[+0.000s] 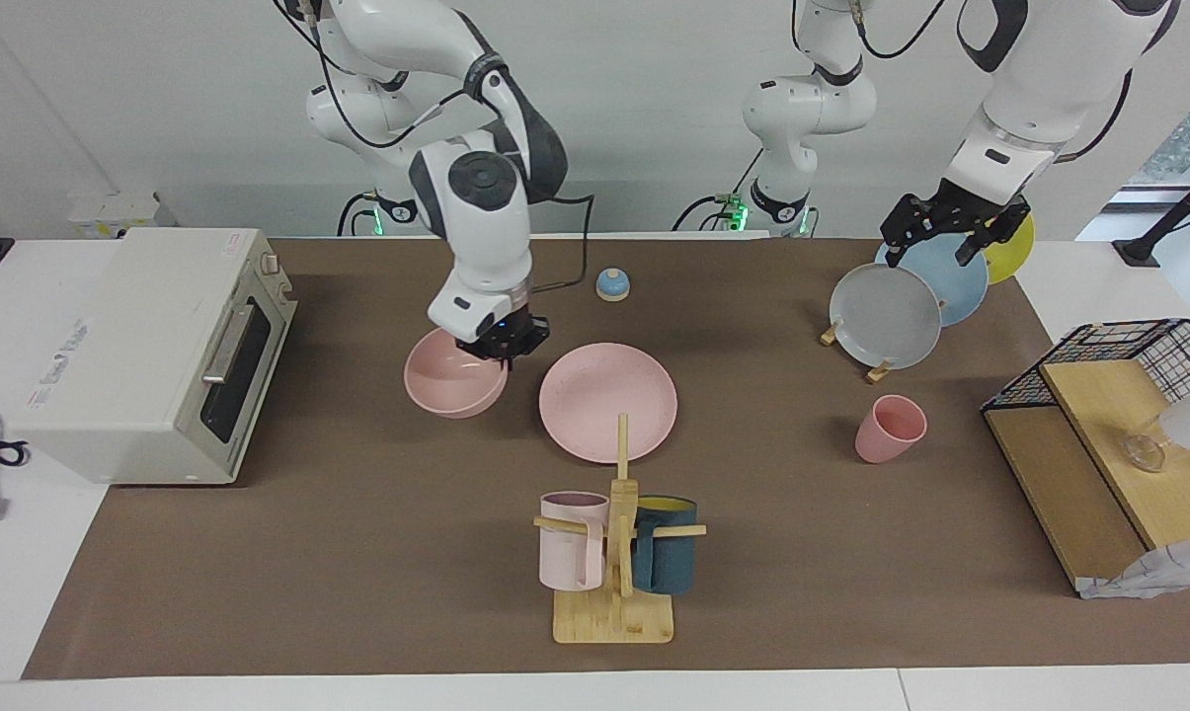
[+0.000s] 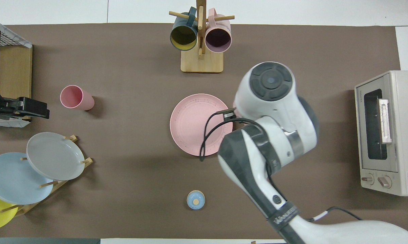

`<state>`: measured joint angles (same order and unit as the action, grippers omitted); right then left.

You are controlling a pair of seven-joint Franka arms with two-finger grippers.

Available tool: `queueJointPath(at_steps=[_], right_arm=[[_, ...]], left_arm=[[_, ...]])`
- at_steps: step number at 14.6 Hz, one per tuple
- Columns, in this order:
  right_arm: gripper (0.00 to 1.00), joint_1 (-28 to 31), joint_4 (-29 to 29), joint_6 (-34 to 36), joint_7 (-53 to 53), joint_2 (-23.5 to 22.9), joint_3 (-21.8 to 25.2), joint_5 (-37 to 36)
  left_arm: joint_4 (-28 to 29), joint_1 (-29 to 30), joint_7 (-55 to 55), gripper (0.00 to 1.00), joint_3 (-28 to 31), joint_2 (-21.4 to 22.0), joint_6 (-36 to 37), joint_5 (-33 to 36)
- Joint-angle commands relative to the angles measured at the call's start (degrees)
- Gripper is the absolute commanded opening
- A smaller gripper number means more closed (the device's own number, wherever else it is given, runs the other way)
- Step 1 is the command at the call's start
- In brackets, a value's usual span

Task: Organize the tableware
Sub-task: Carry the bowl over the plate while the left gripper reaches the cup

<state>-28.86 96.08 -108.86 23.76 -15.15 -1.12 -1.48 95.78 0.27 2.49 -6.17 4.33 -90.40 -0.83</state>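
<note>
Next, my left gripper grabs the pink cup by its rim, to gather the cup with the matching pink plate [image 2: 186, 126].
The salmon-pink bowl [image 1: 451, 380] sits toward the right arm's end of the table, beside the pink plate [image 1: 607, 400]. My right gripper [image 1: 502, 357] is down on the bowl's rim on the side toward the plate and is shut on that rim. In the overhead view the right arm hides the bowl; the plate [image 2: 195, 123] shows at mid-table. The pink cup [image 1: 889, 428] stands upright toward the left arm's end and also shows in the overhead view [image 2: 76, 98]. My left gripper [image 1: 953, 237] hangs open and empty between the pink cup and the plate rack; it also shows in the overhead view [image 2: 38, 109].
A wooden rack holds grey [image 1: 884, 316], blue [image 1: 955, 281] and yellow plates. A mug tree [image 1: 614, 553] with a pale-pink and a teal mug stands farther from the robots than the plate. There is also a toaster oven [image 1: 160, 351], a wire-and-wood shelf [image 1: 1108, 444] and a small blue bell [image 1: 612, 284].
</note>
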Motion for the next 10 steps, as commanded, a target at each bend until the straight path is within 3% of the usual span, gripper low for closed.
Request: queueJointPath(at_steps=[1,2,4,7,10], right_arm=[[0.0,-8.55,-19.9,6.11,13.37,-14.86,0.33,-1.51],[0.0,-10.06,-23.97,5.51,16.55,-18.3,0.25,-1.51],[0.0,-12.09,-24.27,-0.27,18.95,-19.65,0.07,-1.42],[0.0,-12.54,-19.27,-3.54,19.48,-18.78,0.07,-0.81],[0.0,-12.45,-14.18,-5.48,20.54,-16.84,-0.02,-0.71]], left_arm=[[3.09,0.26,0.67,1.0,0.19,-0.28,-5.29,0.83],[3.36,0.87,0.58,1.0,0.19,-2.2,-6.97,0.74],[2.93,0.88,0.76,1.0,0.19,-7.64,-11.27,0.3],[2.48,0.18,4.61,1.0,0.19,-16.08,-19.61,0.12],[3.01,-0.35,7.44,1.0,0.11,-20.23,-23.76,0.21]])
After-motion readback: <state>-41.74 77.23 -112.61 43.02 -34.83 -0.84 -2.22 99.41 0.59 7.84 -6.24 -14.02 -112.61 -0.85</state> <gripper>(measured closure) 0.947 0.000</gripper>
